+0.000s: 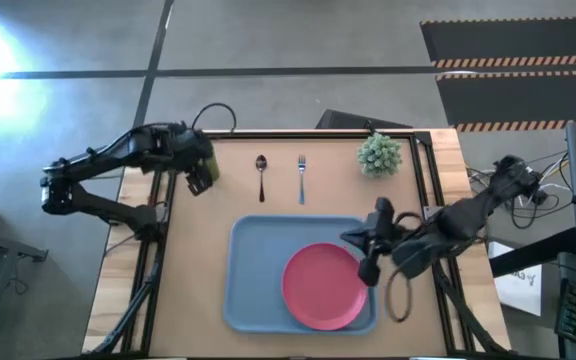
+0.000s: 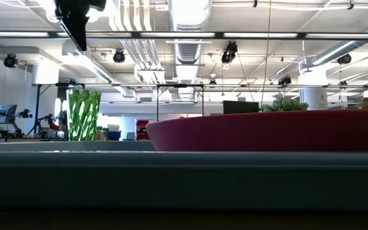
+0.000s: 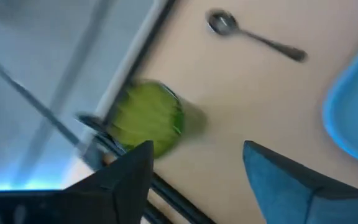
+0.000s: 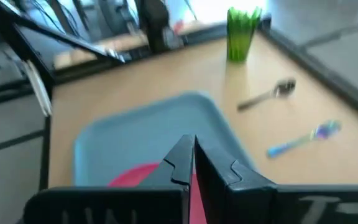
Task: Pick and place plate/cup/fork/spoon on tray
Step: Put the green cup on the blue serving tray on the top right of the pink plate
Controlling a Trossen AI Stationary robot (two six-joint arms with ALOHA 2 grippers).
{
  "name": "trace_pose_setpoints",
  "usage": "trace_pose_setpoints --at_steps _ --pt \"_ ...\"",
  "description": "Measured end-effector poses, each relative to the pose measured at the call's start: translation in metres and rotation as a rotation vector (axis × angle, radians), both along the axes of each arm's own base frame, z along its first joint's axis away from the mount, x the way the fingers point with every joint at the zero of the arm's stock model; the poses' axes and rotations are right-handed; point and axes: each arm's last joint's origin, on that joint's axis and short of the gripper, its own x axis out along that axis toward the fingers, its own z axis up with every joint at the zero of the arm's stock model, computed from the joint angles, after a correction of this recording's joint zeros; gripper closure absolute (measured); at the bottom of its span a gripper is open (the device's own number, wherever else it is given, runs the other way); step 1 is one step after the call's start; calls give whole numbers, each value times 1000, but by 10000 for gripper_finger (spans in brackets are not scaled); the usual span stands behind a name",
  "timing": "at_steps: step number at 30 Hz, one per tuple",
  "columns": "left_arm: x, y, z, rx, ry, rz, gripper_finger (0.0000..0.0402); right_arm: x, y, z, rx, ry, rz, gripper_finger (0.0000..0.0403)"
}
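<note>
I need to grab the green cup next with my left gripper by its rim [image 3: 169, 93], so that I can place the cup on the tray [image 3: 353, 106].
The pink-red plate [image 1: 320, 286] lies in the right half of the light-blue tray [image 1: 253, 270]. My right gripper [image 1: 368, 262] is shut and empty, high above the tray. The green cup [image 3: 151, 118] stands upright on the table near its left edge, also seen in the low view [image 2: 84, 115]. My left gripper [image 1: 200, 176] is open and empty above it, covering it in the high view. The spoon [image 1: 261, 175] and the fork [image 1: 301, 178] lie side by side on the table beyond the tray. My right gripper is shut high above the plate's right rim [image 4: 194, 196], where pink shows behind the two fingers. It comes from the table's right side, slanting down. The fingers are well above the plate and do not touch it. The plate's left part rests in the tray.
A spiky pale-green potted plant [image 1: 379, 153] stands at the table's far right. Black frame rails [image 1: 423, 180] run along the table's edges. Bare tabletop lies between the cup and the tray.
</note>
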Motion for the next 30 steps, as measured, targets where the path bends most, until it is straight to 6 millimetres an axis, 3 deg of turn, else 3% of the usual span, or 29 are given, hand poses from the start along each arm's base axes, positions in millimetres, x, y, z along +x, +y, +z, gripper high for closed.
trace_pose_setpoints --at_steps 5,12,30 --pt "-11 21 -2 -108 -28 59 146 -7 -4 25 -62 -47 63 394" --pt "-16 43 -8 -252 -60 45 146 -4 -2 21 -103 -19 84 394" --pt "26 91 -60 -312 257 -28 146 4 3 12 -88 0 66 394"
